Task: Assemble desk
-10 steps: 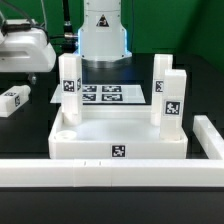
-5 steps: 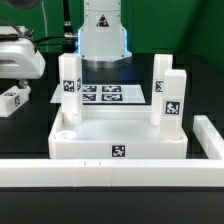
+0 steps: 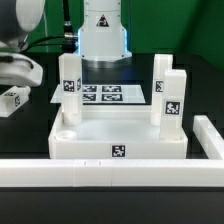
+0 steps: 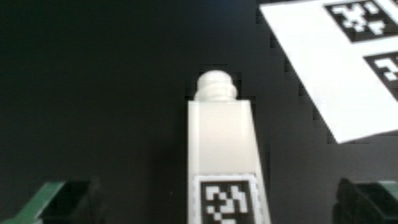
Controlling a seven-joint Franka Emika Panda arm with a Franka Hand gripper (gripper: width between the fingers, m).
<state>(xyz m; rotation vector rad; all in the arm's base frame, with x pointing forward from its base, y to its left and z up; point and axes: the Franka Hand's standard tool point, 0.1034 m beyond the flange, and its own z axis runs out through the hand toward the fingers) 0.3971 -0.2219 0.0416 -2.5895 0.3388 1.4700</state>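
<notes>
The loose leg is below my fingers, in line with the gap between them, so my gripper needs to go lower before it closes on the leg.
The white rimmed tabletop point(image 3: 118, 135) lies in the middle of the exterior view. Three white tagged legs stand upright at its corners: one at the back left point(image 3: 69, 85) and two on the right point(image 3: 160, 75) point(image 3: 172, 100). A fourth leg point(image 3: 12, 99) lies loose on the black table at the exterior view's left. My gripper point(image 3: 16, 72) hovers just above it. In the wrist view the gripper point(image 4: 210, 205) is open, its dark fingers point(image 4: 50, 200) on either side of the lying leg point(image 4: 222, 140) without touching it. The leg's peg end points away.
The marker board point(image 3: 100, 94) lies behind the tabletop and shows in the wrist view point(image 4: 347, 60) beside the loose leg. A long white bar point(image 3: 100, 172) spans the foreground, with a raised end piece point(image 3: 207, 137) at the exterior view's right.
My gripper has moved down and toward the exterior view's left, coming over the loose leg. The tabletop and standing legs have not moved.
</notes>
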